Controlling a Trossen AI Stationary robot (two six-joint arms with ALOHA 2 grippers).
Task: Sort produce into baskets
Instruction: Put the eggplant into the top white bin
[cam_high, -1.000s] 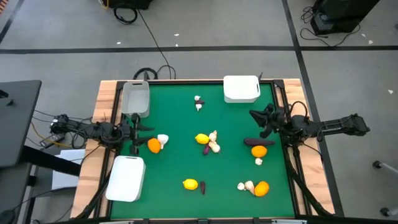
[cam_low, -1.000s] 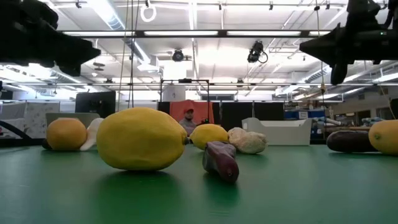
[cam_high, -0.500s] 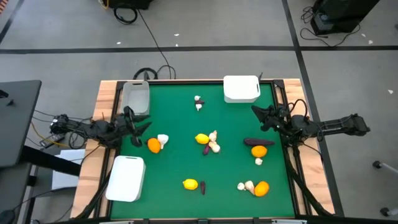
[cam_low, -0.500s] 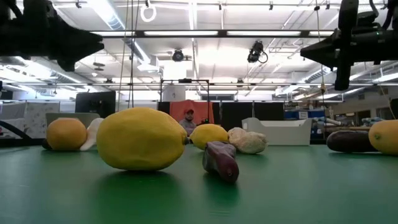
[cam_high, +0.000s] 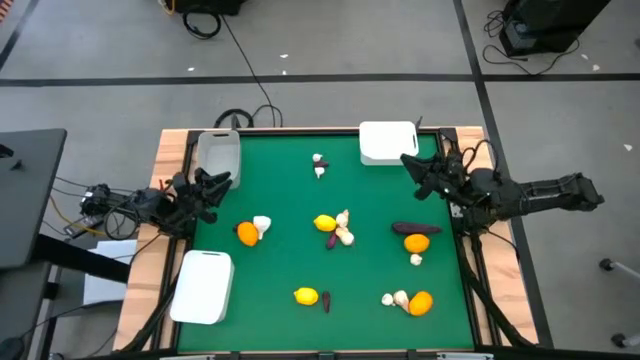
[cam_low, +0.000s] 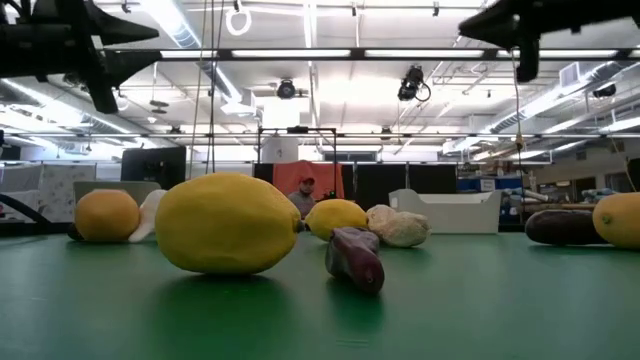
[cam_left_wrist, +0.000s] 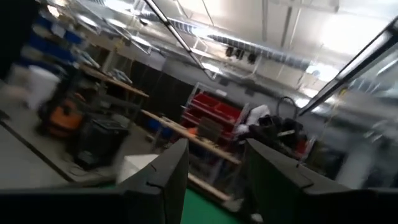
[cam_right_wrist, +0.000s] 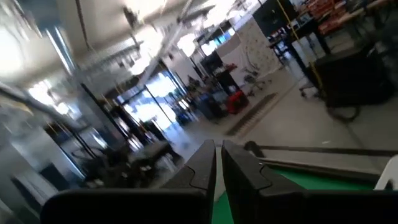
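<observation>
My right gripper grabs the large eggplant (cam_high: 416, 228) near its rounded end next, to sort the eggplant into the white basket beside it.
The produce lies scattered on the green table (cam_high: 280, 190): oranges (cam_high: 247, 233) (cam_high: 417, 242) (cam_high: 421, 302), lemons (cam_high: 325, 223) (cam_high: 306, 295), garlic bulbs (cam_high: 343, 230) (cam_high: 262, 225) and dark eggplant pieces (cam_high: 410, 228) (cam_high: 327, 300). A greyish basket (cam_high: 219, 158) stands far left, one white basket (cam_high: 388, 142) far right, and another white basket (cam_high: 203, 286) near left. My left gripper (cam_high: 215, 185) (cam_left_wrist: 214, 149) hovers open and empty beside the greyish basket. My right gripper (cam_high: 410, 165) (cam_right_wrist: 217, 146) is shut and empty, raised near the far white basket.
In the low view the near lemon (cam_low: 228, 222) and an eggplant piece (cam_low: 355, 257) sit in front, both arms high above them. Wooden rails (cam_high: 168, 160) border the table's sides. Open green surface lies between the produce clusters.
My right gripper has risen and gone toward the far edge, nearer the far white basket, staying shut. My left gripper has tipped upward and rolled, its fingers swinging toward the far edge beside the greyish basket. No produce has moved.
</observation>
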